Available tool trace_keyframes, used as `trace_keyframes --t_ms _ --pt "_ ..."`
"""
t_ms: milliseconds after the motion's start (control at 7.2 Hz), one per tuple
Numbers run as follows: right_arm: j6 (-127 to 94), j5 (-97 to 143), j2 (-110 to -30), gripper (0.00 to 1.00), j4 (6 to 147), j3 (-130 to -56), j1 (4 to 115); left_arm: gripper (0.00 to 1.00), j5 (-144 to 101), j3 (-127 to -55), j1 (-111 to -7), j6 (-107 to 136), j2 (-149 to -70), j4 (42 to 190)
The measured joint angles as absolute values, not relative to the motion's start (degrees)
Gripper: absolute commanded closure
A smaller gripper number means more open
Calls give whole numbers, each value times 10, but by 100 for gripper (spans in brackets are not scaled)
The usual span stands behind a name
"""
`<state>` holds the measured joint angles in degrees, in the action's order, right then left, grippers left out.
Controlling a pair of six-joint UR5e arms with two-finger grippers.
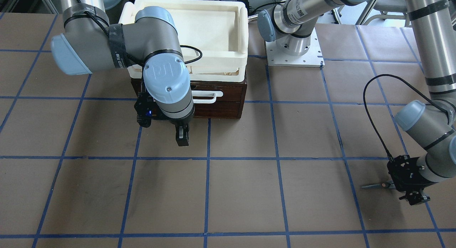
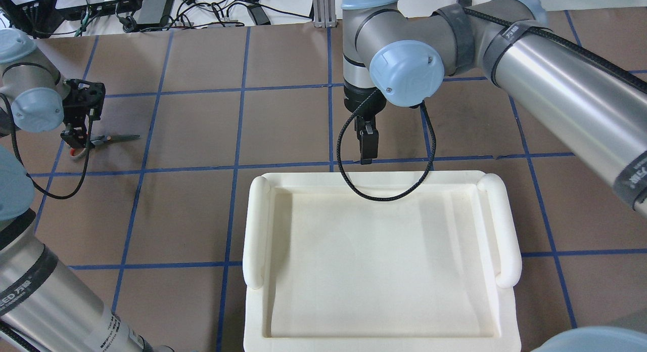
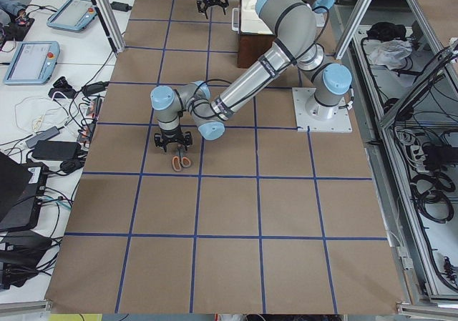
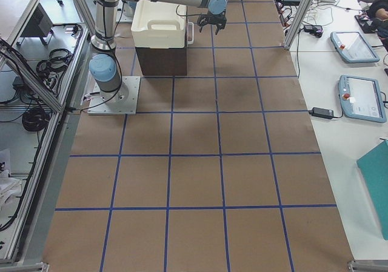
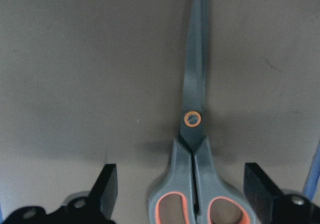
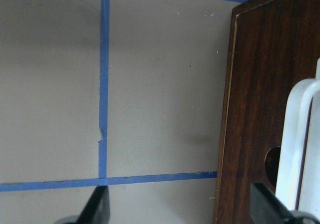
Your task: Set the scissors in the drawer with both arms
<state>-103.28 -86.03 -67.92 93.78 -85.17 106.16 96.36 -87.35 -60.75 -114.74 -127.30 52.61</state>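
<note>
My left gripper grabs the gray handles just below the screw next, since the blades of the scissors end in a point.
The scissors lie flat and closed on the brown table, blades pointing away from the wrist camera. My left gripper is open and low over them, one finger on each side of the orange-lined handles; it also shows in the front view, with the blades sticking out. The dark brown drawer is shut, and its white handle faces the table's middle. My right gripper is open and empty just in front of the drawer. In its wrist view the drawer front and handle are at the right.
A white foam tray sits on top of the drawer cabinet. The right arm's black cable hangs over the tray's front rim. The left arm's white base plate stands beside the cabinet. Blue tape lines grid the table.
</note>
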Motion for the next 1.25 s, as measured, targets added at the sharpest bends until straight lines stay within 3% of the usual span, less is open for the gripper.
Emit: trace_keyframes --t_ms 556,833,972,1250 --pt "-1062 -853 -673 0 894 -852 1062 22 960 -875 -596 -1178 -1281 525" --pt "-1070 -846 -670 0 886 -852 1062 33 959 -876 -597 -1176 -1286 524" --pt "-1072 -844 -669 0 882 -852 1062 33 959 -877 -599 -1176 -1285 524" --pt "-1074 -842 -669 0 876 -852 1062 44 959 -882 -603 -1175 -1280 524"
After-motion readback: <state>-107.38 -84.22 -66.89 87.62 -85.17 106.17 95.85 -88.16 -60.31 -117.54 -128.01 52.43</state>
